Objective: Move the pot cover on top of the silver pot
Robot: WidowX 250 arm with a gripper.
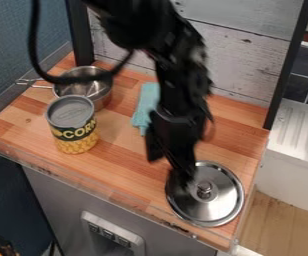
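The robot's gripper will next grab the pot cover [217, 207] by its knob, to set the cover on top of the silver pot.
The black gripper [169, 171] hangs just up and left of the lid's knob, its two blurred fingers apart and nothing seen between them. One finger overlaps the upper left part of the silver pot cover [217, 207], which lies flat near the counter's front right corner with its knob up. Whether that finger touches the cover, I cannot tell. At the back left stands the silver pot [104, 95], uncovered, with its handle toward the left; a black cable passes in front of it.
A corn can [76, 131] stands directly in front of the pot. A teal cloth [145, 107] lies mid-counter, left of the arm. Clear low edging runs along the front of the wooden counter [120, 172]. Behind is a whitewashed plank wall [243, 60] between black posts.
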